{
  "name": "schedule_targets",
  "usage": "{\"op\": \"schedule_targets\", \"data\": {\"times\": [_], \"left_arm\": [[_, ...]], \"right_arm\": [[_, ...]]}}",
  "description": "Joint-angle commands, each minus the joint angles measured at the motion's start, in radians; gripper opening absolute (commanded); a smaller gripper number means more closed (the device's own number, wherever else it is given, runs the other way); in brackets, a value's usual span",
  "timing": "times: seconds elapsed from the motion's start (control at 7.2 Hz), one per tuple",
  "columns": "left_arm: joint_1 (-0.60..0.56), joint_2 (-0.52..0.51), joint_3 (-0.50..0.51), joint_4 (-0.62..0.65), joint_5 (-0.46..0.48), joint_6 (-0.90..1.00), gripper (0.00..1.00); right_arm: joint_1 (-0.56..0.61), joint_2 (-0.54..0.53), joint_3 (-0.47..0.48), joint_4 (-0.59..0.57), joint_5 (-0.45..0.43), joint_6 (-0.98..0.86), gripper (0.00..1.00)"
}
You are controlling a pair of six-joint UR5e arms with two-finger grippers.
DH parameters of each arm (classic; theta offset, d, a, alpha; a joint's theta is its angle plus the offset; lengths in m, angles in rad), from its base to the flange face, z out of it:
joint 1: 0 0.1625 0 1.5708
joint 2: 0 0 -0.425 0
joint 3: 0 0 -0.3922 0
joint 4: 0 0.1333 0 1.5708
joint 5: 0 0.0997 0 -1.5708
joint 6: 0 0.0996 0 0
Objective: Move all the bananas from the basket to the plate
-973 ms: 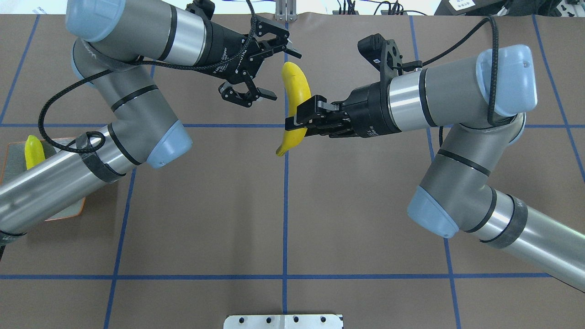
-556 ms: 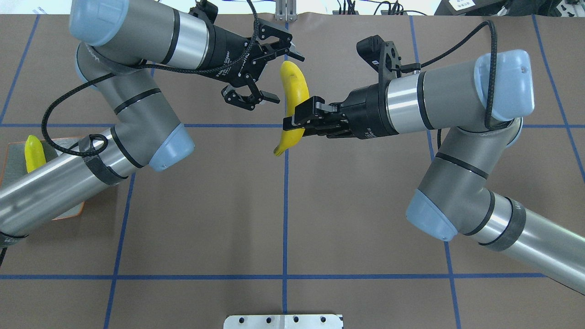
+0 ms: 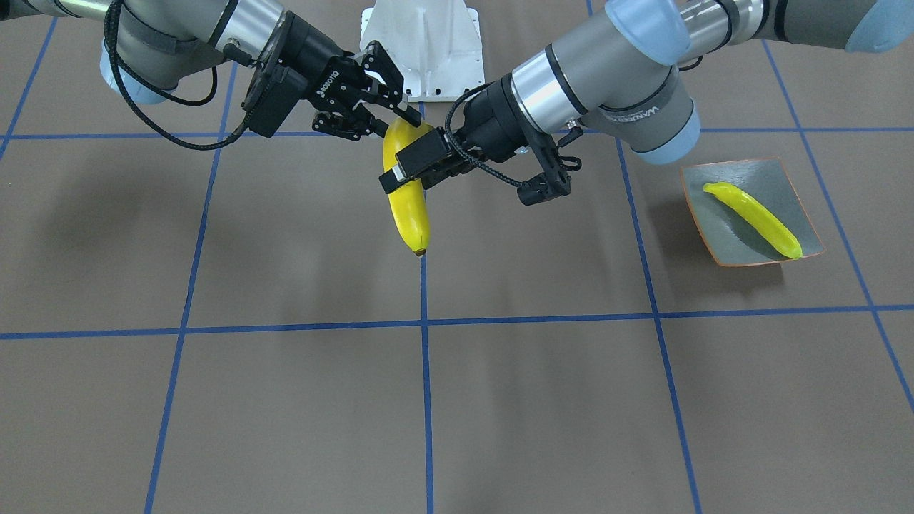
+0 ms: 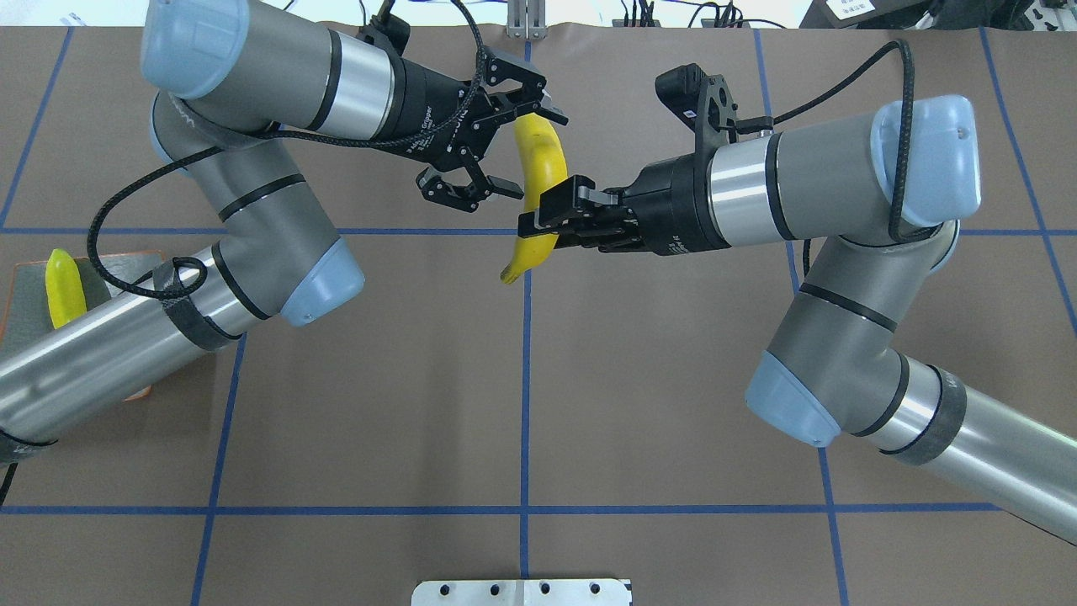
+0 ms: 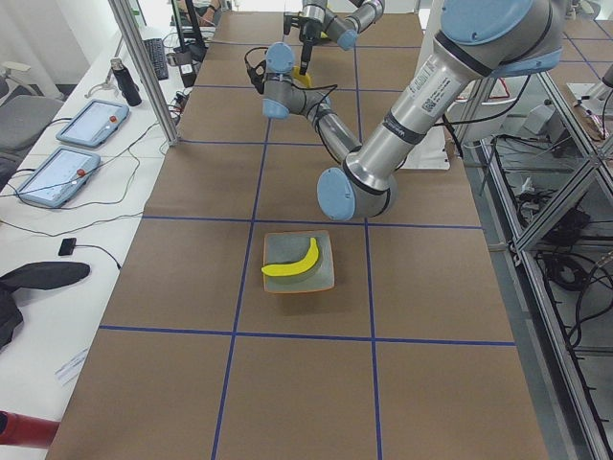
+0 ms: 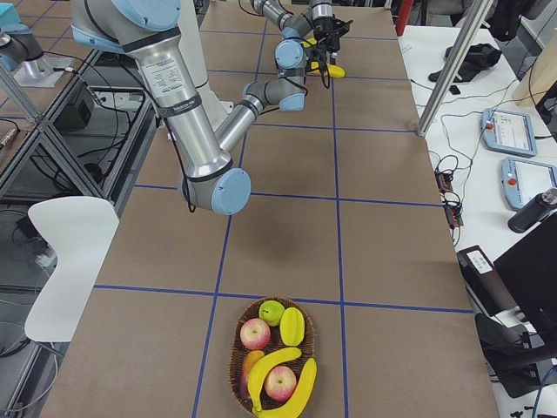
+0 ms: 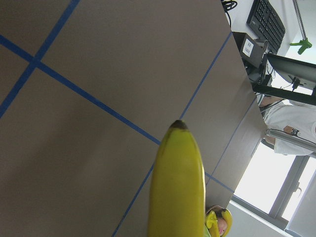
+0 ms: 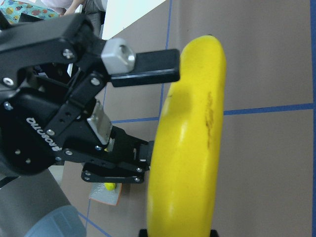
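My left gripper grips the yellow banana by its middle (image 3: 405, 195) next. Then it carries this banana onto the plate (image 3: 757, 178).
My right gripper (image 4: 547, 220) is shut on the near end of a yellow banana (image 4: 543, 164) and holds it above the table's middle. My left gripper (image 4: 532, 151) is open, and its jaws stand on either side of the banana's far half without closing on it. In the front view the left gripper (image 3: 418, 153) and right gripper (image 3: 393, 127) meet at this banana (image 3: 407, 207). A second banana (image 3: 753, 218) lies on the grey-green plate (image 3: 757, 178). More bananas (image 6: 278, 370) lie in the basket (image 6: 235, 348).
The basket also holds apples (image 6: 255, 333) and other fruit, at the table's end on my right. The plate (image 4: 25, 286) sits at the left edge under my left arm. The white robot base (image 3: 421, 50) stands behind the grippers. A desk runs along the table's side opposite the robot base.
My left gripper has moved right toward the held banana, so its open jaws now reach around it. The right gripper and banana have shifted slightly left.
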Motion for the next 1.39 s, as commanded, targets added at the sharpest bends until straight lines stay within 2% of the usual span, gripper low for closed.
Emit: {"op": "schedule_targets", "data": {"times": [0.0,0.14,0.28,0.42,0.56,0.69,0.83,0.97,1.25], "left_arm": [[0.001,-0.001,0.000,-0.007,0.000,-0.002,0.81],[0.001,-0.002,0.000,-0.007,0.000,-0.002,0.66],[0.001,-0.002,0.000,-0.007,0.000,-0.002,0.47],[0.004,-0.002,0.000,-0.007,0.000,-0.001,0.00],[0.007,-0.001,0.000,-0.007,0.000,0.001,0.00],[0.006,0.001,-0.002,-0.007,0.000,0.001,0.00],[0.006,0.001,-0.002,-0.007,0.000,0.001,0.00],[0.006,0.003,-0.002,-0.007,0.000,0.001,0.00],[-0.002,0.012,-0.008,-0.007,-0.003,0.008,0.00]], "right_arm": [[-0.014,-0.001,-0.004,0.028,-0.006,-0.005,0.00],[-0.017,-0.001,-0.005,0.028,-0.006,-0.005,0.00],[-0.017,-0.001,-0.005,0.028,-0.006,-0.006,0.00],[-0.017,-0.001,-0.005,0.033,-0.006,-0.009,0.00],[-0.017,-0.003,-0.005,0.034,-0.005,-0.011,0.00],[-0.016,-0.003,-0.005,0.034,-0.006,-0.014,0.95],[-0.016,-0.004,-0.005,0.034,-0.005,-0.014,1.00],[-0.013,-0.007,0.002,0.036,0.000,-0.014,1.00],[-0.002,-0.065,0.012,0.135,0.008,-0.008,1.00]]}}
